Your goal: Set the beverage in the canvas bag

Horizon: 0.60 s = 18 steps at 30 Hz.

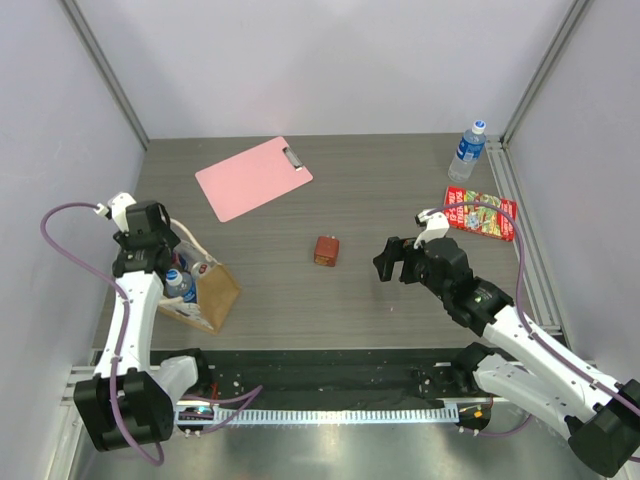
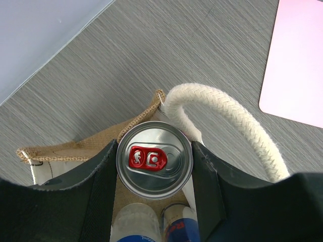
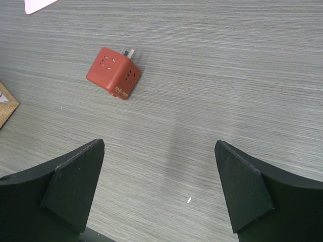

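I need to open my left gripper now. The silver can (image 2: pixel 154 160) is upright over the canvas bag's opening, so it would end up inside the bag.
The canvas bag (image 1: pixel 215 297) stands at the left of the table, tan with cream rope handles (image 2: pixel 227 121). My left gripper (image 1: pixel 170 270) is over its open mouth, shut on a silver beverage can (image 2: pixel 154 160) with a red pull tab, held upright between the fingers (image 2: pixel 88 201). The bag's burlap rim (image 2: pixel 75 148) shows behind the can. Below the can, inside the bag, lie a clear water bottle (image 2: pixel 133 224) and a blue can (image 2: pixel 180 224). My right gripper (image 1: pixel 392 262) is open and empty over bare table (image 3: pixel 161 186).
A small reddish-brown cube (image 1: pixel 325 250) sits mid-table, also in the right wrist view (image 3: pixel 113 73). A pink clipboard (image 1: pixel 253 177) lies at the back left. A water bottle (image 1: pixel 467 152) and a red snack packet (image 1: pixel 481 213) are at the back right.
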Tool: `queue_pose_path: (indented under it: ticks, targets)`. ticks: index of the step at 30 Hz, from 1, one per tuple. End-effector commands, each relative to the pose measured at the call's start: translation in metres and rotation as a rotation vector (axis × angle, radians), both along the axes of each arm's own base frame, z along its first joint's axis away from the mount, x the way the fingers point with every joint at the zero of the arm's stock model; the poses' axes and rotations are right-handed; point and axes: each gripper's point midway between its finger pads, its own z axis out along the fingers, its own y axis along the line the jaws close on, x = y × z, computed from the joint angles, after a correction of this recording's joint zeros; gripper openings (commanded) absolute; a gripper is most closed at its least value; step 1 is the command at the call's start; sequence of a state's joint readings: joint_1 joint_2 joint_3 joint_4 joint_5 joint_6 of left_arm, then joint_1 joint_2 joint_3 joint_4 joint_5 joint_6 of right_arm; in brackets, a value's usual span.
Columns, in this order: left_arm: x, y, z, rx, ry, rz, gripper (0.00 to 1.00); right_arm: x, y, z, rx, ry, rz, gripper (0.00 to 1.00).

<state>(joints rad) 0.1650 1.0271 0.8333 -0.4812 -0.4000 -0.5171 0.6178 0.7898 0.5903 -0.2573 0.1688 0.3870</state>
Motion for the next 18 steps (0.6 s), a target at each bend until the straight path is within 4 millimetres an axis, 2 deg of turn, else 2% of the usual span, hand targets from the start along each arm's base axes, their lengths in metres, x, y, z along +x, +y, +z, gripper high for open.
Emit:
queue_pose_path:
  ticks: [1, 4, 5, 7, 10, 18]
  targets:
    - [0.016, -0.003, 0.012, -0.040, -0.082, 0.002, 0.23, 0.004, 0.001, 0.011, 0.016, -0.045, 0.003, 0.96]
    - [0.015, -0.005, 0.018, -0.039, -0.100, -0.009, 0.36, 0.004, 0.001, 0.010, 0.014, -0.043, 0.000, 0.96]
    - [0.015, -0.005, 0.020, -0.038, -0.106, -0.011, 0.44, 0.004, 0.001, 0.010, 0.014, -0.043, 0.001, 0.96]
    - [0.014, -0.006, 0.024, -0.036, -0.117, -0.015, 0.50, 0.004, 0.000, 0.008, 0.012, -0.039, -0.002, 0.96]
    - [0.011, -0.004, 0.028, -0.032, -0.122, -0.002, 0.76, 0.005, 0.000, 0.009, 0.010, -0.039, -0.004, 0.96]
    - [0.008, -0.005, 0.039, -0.028, -0.129, -0.008, 0.80, 0.007, -0.001, 0.006, 0.000, -0.024, -0.015, 0.96]
